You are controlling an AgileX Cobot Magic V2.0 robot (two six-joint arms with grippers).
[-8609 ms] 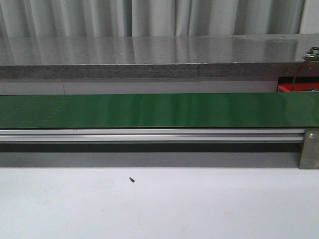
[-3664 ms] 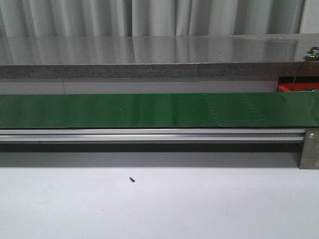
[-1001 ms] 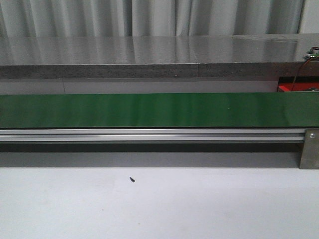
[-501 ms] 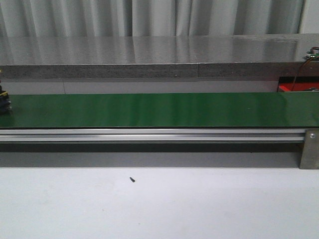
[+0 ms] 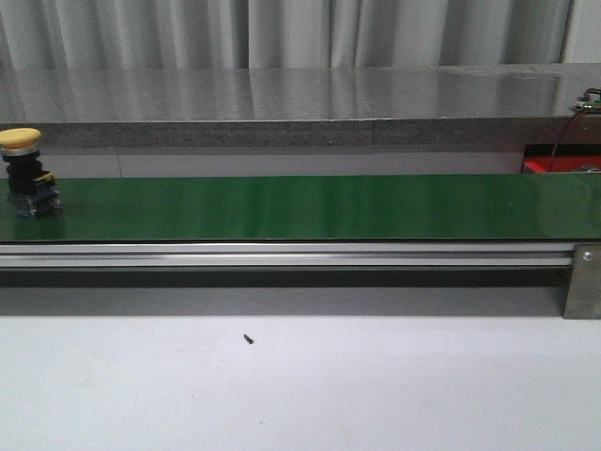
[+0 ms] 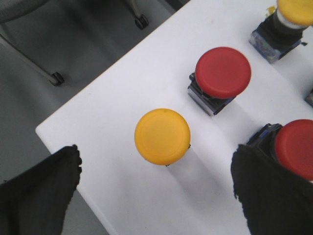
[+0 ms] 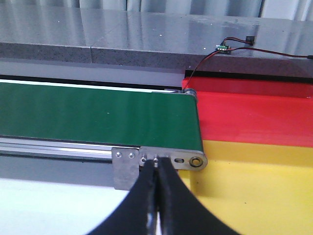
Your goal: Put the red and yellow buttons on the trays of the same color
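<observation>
I should lower my left gripper before I close it on the yellow button: my fingers are above the yellow button's top [image 6: 162, 134] and would miss if I closed now.
A yellow button [image 5: 25, 172] on a black base stands at the far left of the green belt [image 5: 310, 208]. In the left wrist view my left gripper [image 6: 157, 188] is open above a white table [image 6: 122, 191], with a yellow button [image 6: 162, 136] between and beyond its fingers. Two red buttons [image 6: 222, 73] [image 6: 295, 148] and another yellow button [image 6: 295, 10] stand further on. My right gripper [image 7: 157, 164] is shut and empty near the belt's end bracket. The red tray [image 7: 254, 117] and yellow tray [image 7: 259, 191] lie past the belt's end.
A grey stone ledge [image 5: 282, 113] runs behind the belt. An aluminium rail [image 5: 282, 256] and bracket [image 5: 582, 282] edge its front. A small black speck [image 5: 249, 339] lies on the white table. A wired board [image 7: 222, 47] sits on the ledge above the red tray.
A yellow button has come in on the belt from the left edge and now stands fully in view; half a second ago only its edge showed.
</observation>
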